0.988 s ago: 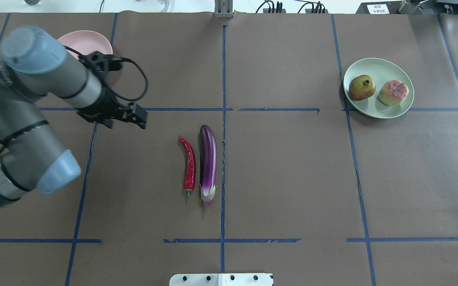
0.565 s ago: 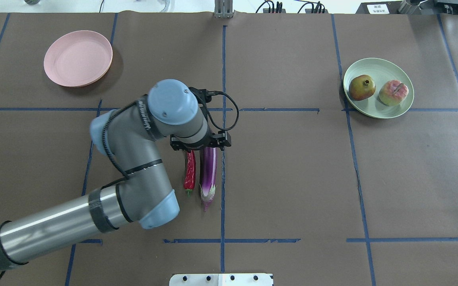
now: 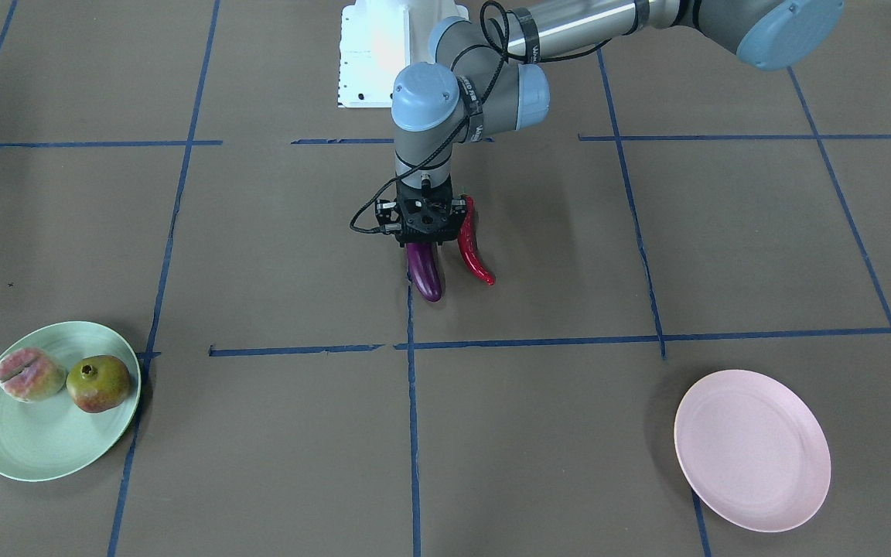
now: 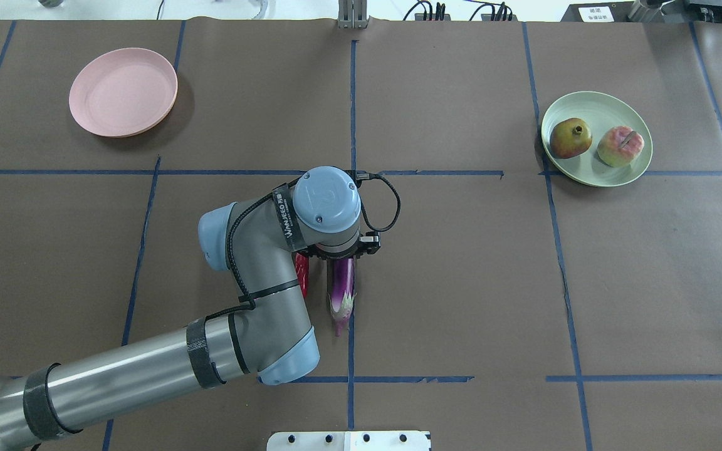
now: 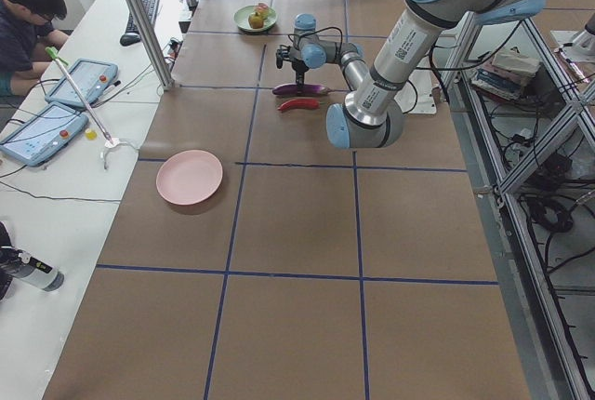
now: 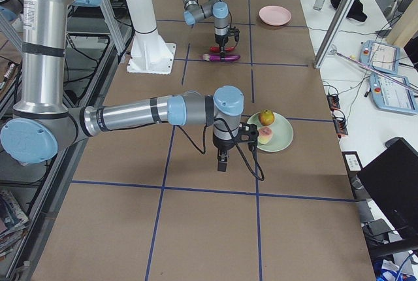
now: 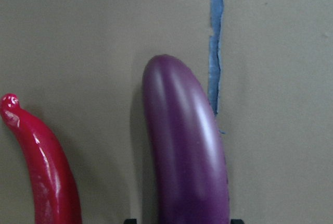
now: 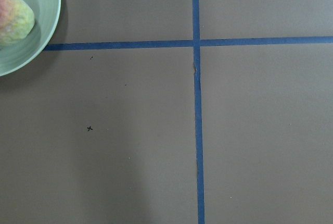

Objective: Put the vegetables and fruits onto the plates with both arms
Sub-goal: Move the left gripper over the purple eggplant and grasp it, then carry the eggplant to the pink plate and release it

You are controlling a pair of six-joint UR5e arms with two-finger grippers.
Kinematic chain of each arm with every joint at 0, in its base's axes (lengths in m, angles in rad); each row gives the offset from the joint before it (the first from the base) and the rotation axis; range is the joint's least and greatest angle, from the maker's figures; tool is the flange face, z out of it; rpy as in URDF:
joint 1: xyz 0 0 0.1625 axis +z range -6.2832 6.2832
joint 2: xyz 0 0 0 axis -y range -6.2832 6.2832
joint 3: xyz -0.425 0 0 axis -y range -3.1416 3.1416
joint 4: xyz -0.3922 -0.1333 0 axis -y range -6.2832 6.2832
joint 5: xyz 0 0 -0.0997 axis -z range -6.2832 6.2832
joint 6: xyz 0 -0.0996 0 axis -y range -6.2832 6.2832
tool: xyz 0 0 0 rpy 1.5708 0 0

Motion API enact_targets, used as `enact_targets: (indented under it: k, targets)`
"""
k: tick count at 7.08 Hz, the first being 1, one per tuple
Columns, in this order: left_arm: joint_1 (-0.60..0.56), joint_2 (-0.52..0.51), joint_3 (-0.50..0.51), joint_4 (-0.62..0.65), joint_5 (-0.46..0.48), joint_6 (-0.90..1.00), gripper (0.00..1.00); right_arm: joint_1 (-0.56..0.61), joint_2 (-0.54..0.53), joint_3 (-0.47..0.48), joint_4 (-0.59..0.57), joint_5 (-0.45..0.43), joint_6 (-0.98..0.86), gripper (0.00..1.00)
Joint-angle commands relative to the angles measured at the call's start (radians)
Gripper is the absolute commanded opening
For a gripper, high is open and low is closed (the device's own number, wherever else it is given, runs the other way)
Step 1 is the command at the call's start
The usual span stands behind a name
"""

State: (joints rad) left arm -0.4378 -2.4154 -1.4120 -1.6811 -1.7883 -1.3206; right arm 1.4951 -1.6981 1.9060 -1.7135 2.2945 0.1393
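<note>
My left gripper grabs the purple eggplant by its body (image 3: 421, 261) next, to place it onto the pink plate (image 3: 752, 450).
My left gripper (image 4: 342, 254) (image 3: 424, 236) points straight down over the purple eggplant (image 4: 342, 291) (image 3: 425, 272) at the table's middle. Its jaws are open and straddle the eggplant's body (image 7: 187, 156). The red chili pepper (image 3: 475, 255) (image 7: 47, 172) lies right beside it, mostly hidden under the arm from overhead. The pink plate (image 4: 123, 92) (image 3: 752, 450) holds nothing. The mint green plate (image 4: 593, 168) (image 3: 43, 449) holds the pomegranate (image 4: 570, 138) and the peach (image 4: 620, 146). My right gripper (image 6: 222, 163) hovers beside the green plate (image 8: 36, 31). I cannot tell whether it is open.
The white robot base (image 3: 384, 54) stands at the table's near edge. Blue tape lines cross the brown table cover. A metal post (image 5: 139, 19), tablets and a seated operator (image 5: 28, 9) are beyond the far side.
My left arm has swung from near the pink plate to the table's middle and come down over the eggplant. The fruits and plates have not moved.
</note>
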Motion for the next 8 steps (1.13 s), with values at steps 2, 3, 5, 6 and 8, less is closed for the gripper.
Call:
enact_targets:
  k: [2,3,5,6,8]
  targets:
    - [-0.010,0.001,-0.037,0.014,0.000,0.003,0.00,-0.001,0.000,-0.001,0.000,0.000,-0.001,1.00]
    - [-0.086,0.013,-0.103,0.017,-0.011,0.010,0.00,-0.002,0.000,-0.001,0.000,0.000,-0.001,1.00]
    - [-0.315,0.113,-0.148,0.014,-0.186,0.102,0.00,-0.009,0.002,-0.001,0.000,0.000,-0.001,1.00]
    - [-0.438,0.142,-0.089,0.015,-0.224,0.311,0.00,-0.010,0.000,-0.001,0.000,0.000,0.000,1.00]
    - [-0.583,0.096,0.232,-0.059,-0.234,0.557,0.00,-0.010,0.002,-0.001,0.000,0.000,-0.001,1.00]
